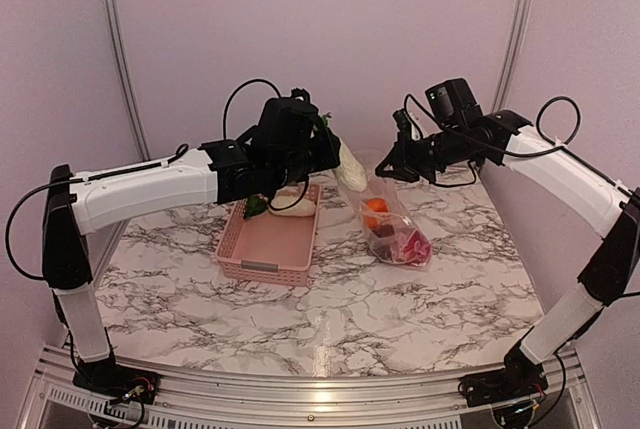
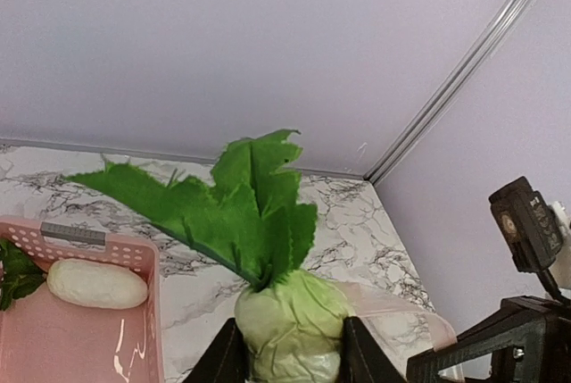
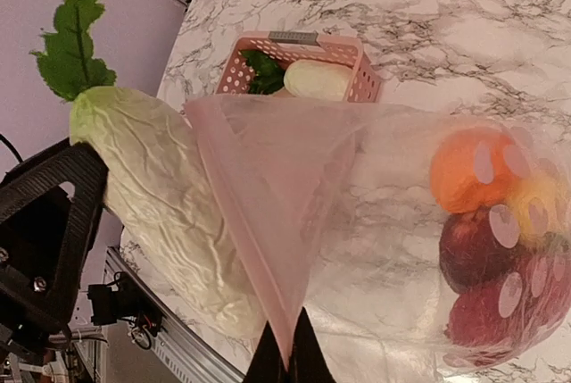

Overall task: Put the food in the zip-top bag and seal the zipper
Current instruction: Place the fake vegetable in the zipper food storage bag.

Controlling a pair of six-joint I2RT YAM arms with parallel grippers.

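Note:
I should lower the vegetable about 7 cm and move it about 4 cm to the right, into the bag's opening, before I open my left gripper, as its whole length hangs beside the opening's edge and would fall outside the bag (image 1: 395,229).
My left gripper (image 2: 290,358) is shut on a pale leafy green vegetable (image 2: 287,325), held in the air with its leaves (image 2: 241,204) up, just beside the bag's open mouth. The clear zip-top bag (image 3: 393,249) lies on the marble with its mouth lifted. My right gripper (image 3: 287,363) is shut on the mouth edge, where the pinkish zipper (image 3: 241,213) runs. Inside the bag sit an orange (image 3: 468,169), a yellow (image 3: 535,209), a dark purple (image 3: 477,253) and a red food piece (image 3: 508,312). From above, the vegetable (image 1: 345,161) hangs left of the bag (image 1: 395,229).
The pink lattice basket (image 1: 268,244) stands left of the bag, holding a white oblong piece (image 1: 296,205) and a green leafy piece (image 1: 255,206). Purple walls with metal corner rails close the back and sides. The right arm's camera (image 2: 526,222) is close to the left gripper.

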